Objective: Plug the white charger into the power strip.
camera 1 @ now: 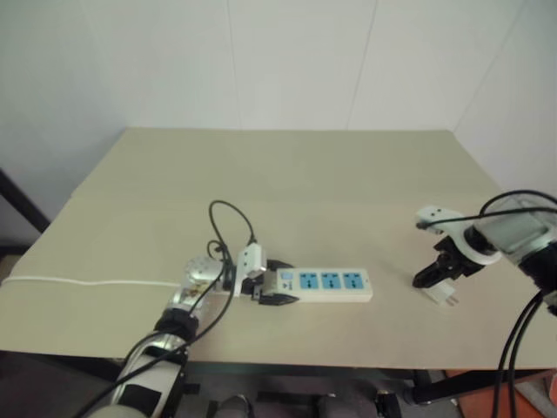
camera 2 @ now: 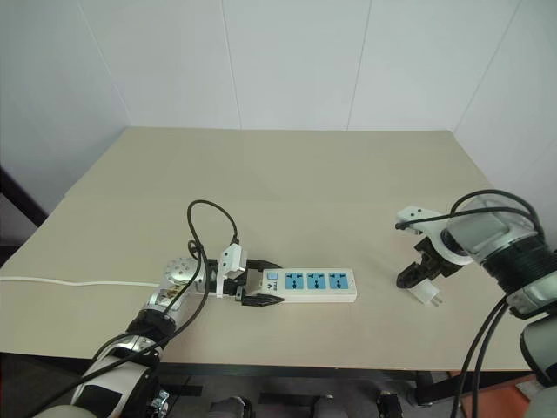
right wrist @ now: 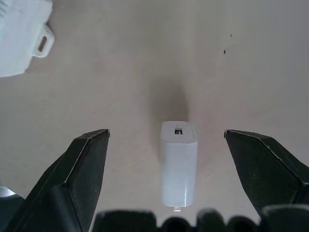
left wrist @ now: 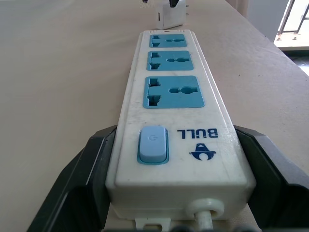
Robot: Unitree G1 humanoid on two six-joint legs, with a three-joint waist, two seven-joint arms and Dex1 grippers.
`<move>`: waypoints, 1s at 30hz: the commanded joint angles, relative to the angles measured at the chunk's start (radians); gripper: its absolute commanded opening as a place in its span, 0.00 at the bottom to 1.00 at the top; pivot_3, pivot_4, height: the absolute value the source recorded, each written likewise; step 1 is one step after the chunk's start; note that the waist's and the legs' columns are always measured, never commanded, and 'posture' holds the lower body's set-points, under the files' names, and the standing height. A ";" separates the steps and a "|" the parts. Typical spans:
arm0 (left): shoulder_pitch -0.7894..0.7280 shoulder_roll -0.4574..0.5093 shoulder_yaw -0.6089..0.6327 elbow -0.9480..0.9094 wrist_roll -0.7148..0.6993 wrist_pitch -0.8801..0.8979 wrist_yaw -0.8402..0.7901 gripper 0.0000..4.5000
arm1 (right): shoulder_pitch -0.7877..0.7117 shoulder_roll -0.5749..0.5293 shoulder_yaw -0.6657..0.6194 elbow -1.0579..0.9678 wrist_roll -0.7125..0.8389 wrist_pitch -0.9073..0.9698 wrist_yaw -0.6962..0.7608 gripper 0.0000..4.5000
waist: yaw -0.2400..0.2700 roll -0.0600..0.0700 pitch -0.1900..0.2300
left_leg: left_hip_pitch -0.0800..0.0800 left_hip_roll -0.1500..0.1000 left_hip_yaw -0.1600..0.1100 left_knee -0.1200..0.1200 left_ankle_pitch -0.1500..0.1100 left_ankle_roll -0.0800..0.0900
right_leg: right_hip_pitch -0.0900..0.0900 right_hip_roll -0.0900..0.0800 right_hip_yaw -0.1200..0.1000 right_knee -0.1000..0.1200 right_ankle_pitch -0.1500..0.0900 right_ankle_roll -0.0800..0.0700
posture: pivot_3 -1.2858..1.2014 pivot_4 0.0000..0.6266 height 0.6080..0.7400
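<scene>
The right gripper grabs the white charger by its long sides next, so its prongs stay free to enter the power strip [camera 1: 331, 283].
The power strip [camera 1: 331, 283] lies flat near the table's front edge, its three blue socket faces up. My left gripper [camera 1: 277, 290] is shut on its switch end, a black finger [left wrist: 82, 179] on each long side. The white charger [camera 1: 442, 294] lies on its side on the table to the strip's right, apart from it. My right gripper [camera 1: 435, 275] hangs just above the charger, pointing steeply down and open. In the right wrist view the charger [right wrist: 178, 164] lies between the two spread fingers [right wrist: 82, 174] without touching either.
The strip's white cord [camera 1: 87, 282] runs left along the beige table [camera 1: 287, 183] to its left edge. Black cables loop above my left wrist [camera 1: 228, 226]. White walls stand behind and to the right of the table.
</scene>
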State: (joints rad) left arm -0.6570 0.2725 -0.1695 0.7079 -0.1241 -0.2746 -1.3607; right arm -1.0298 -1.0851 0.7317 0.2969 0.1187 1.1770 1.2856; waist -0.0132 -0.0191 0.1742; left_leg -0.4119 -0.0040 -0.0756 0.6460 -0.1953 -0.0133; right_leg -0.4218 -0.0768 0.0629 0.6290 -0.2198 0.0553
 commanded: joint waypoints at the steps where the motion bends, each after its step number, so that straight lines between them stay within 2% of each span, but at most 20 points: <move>1: 0.028 0.001 -0.036 -0.008 0.020 0.020 -0.007 0.73 | 0.016 0.007 -0.032 0.008 -0.032 -0.028 -0.004 1.00 | 0.000 0.000 0.000 | 0.000 0.000 0.000 0.000 0.000 0.000 | 0.000 0.000 0.000 0.000 0.000 0.000 | 0.52 0.24 1.00; 8: 0.031 0.007 -0.036 -0.020 0.019 0.032 -0.003 0.73 | 0.052 0.055 -0.057 0.034 -0.058 -0.038 -0.030 1.00 | -0.001 0.000 0.000 | 0.001 0.000 0.000 0.000 0.000 0.000 | 0.000 0.000 0.000 0.001 0.000 0.000 | 0.52 0.24 1.00; 22: 0.031 0.011 -0.036 -0.027 0.017 0.046 0.001 0.73 | 0.087 0.067 -0.079 0.048 -0.097 -0.064 -0.025 1.00 | -0.002 0.000 0.000 | 0.002 0.000 0.000 0.000 0.000 0.000 | 0.001 0.000 0.000 0.001 0.000 0.000 | 0.52 0.24 1.00; 26: 0.026 0.011 -0.035 -0.020 0.018 0.043 0.002 0.73 | 0.096 0.064 -0.081 0.034 -0.104 -0.062 -0.016 0.80 | -0.001 0.000 0.000 | 0.002 0.000 0.000 0.000 0.000 0.000 | 0.002 0.000 0.000 0.001 0.000 0.000 | 0.52 0.24 1.00; 30: 0.023 0.012 -0.034 -0.017 0.019 0.042 0.004 0.73 | 0.106 0.064 -0.086 0.022 -0.114 -0.061 -0.008 0.49 | -0.002 0.000 0.000 | 0.002 0.000 0.000 0.000 0.000 0.000 | 0.002 0.000 0.000 0.001 0.000 0.000 | 0.52 0.24 1.00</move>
State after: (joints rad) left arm -0.6484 0.2796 -0.1744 0.6820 -0.1248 -0.2387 -1.3506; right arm -0.9295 -1.0110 0.6593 0.3390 0.0108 1.1197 1.2641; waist -0.0147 -0.0189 0.1740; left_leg -0.4099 -0.0039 -0.0755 0.6465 -0.1951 -0.0134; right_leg -0.4203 -0.0764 0.0633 0.6299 -0.2195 0.0549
